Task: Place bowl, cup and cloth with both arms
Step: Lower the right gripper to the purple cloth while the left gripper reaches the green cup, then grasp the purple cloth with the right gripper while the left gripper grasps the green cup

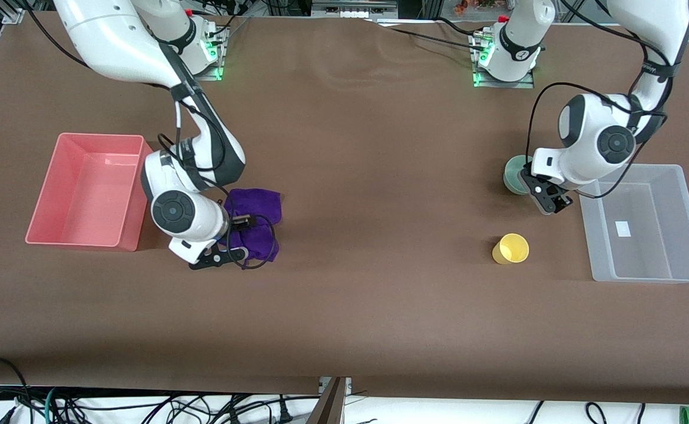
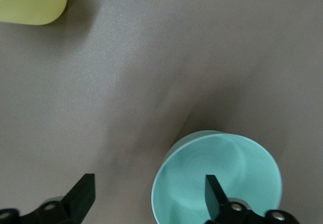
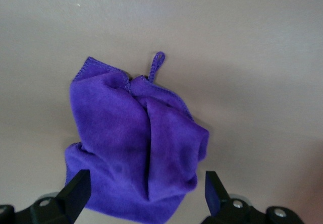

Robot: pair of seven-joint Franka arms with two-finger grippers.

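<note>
I will put the cloth in the pink bin, so my right gripper will next grab the purple cloth's bunched end opposite the loop.
The pale green bowl stands toward the left arm's end of the table, beside the clear bin. My left gripper is open and low over it. In the left wrist view the gripper straddles the rim of the bowl, one finger inside and the other outside. The yellow cup stands nearer the front camera than the bowl and shows in the left wrist view. The purple cloth lies crumpled beside the pink bin. My right gripper is open over it, and the cloth lies between its fingers.
A pink bin stands at the right arm's end of the table, beside the cloth. A clear plastic bin stands at the left arm's end, beside the bowl and cup. Brown table surface lies between the two groups.
</note>
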